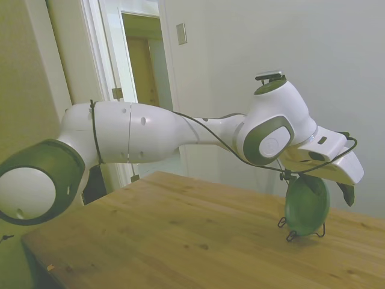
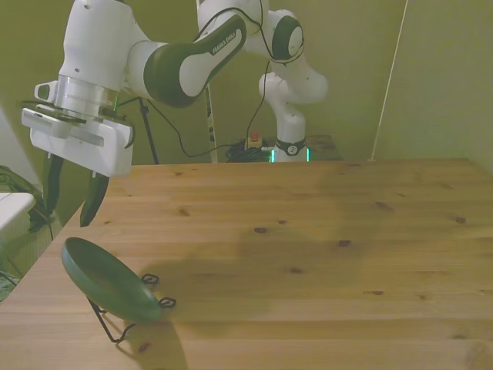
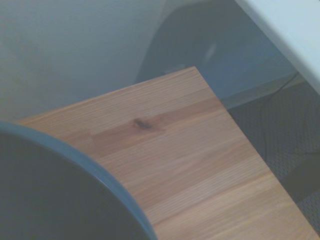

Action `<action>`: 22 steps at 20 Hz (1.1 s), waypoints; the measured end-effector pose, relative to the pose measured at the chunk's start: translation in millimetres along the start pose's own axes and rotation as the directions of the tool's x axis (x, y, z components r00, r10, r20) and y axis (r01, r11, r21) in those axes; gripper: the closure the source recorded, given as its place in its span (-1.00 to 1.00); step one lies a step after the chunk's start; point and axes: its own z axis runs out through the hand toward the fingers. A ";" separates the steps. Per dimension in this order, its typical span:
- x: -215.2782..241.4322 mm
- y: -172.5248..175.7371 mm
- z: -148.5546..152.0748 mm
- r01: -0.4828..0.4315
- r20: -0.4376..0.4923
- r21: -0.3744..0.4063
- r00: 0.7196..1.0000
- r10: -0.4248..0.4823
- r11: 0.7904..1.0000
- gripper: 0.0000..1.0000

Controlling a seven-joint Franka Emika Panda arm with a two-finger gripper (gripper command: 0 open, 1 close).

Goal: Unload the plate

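My gripper needs to move about 4 cm across toward the plate's rim and about 3 cm down before it closes on it, because my fingers stand out past the plate's upper rim [image 1: 313, 179] [image 3: 100, 175].
The dark-green plate [image 2: 104, 279] stands tilted on edge in a thin black wire stand [image 2: 115, 327] near the table's corner at the front view's left. From the side the plate [image 1: 307, 205] shows its round face, leaning in the stand [image 1: 301, 232]. My gripper [image 2: 69, 216] hangs just above the plate's upper rim, open, with nothing between its dark fingers [image 2: 94, 202]. In the side view the gripper [image 1: 349, 195] sits above and just past the plate. The wrist view shows the plate's curved rim [image 3: 100, 172] close by, over the tabletop.
The wooden table [image 2: 308, 231] stretches wide toward the front view's right. Its edge [image 3: 235, 120] runs close beside the plate, with floor beyond. A white object [image 2: 11, 210] stands off the table at the front view's left. A black cable [image 1: 240, 158] hangs along the arm.
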 end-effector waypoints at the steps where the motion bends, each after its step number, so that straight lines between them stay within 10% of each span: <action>1: 0.0 -1.5 4.8 0.002 0.003 -0.004 1.000 -0.002 1.000 -1.00; 11: -4.0 -20.1 34.8 0.030 0.010 -0.002 0.999 -0.030 1.000 -1.00; 12: -4.9 -21.2 36.9 0.033 0.011 -0.002 0.999 -0.033 0.999 1.00; 22: -13.7 -32.9 38.9 0.052 0.020 0.005 0.998 -0.052 0.999 1.00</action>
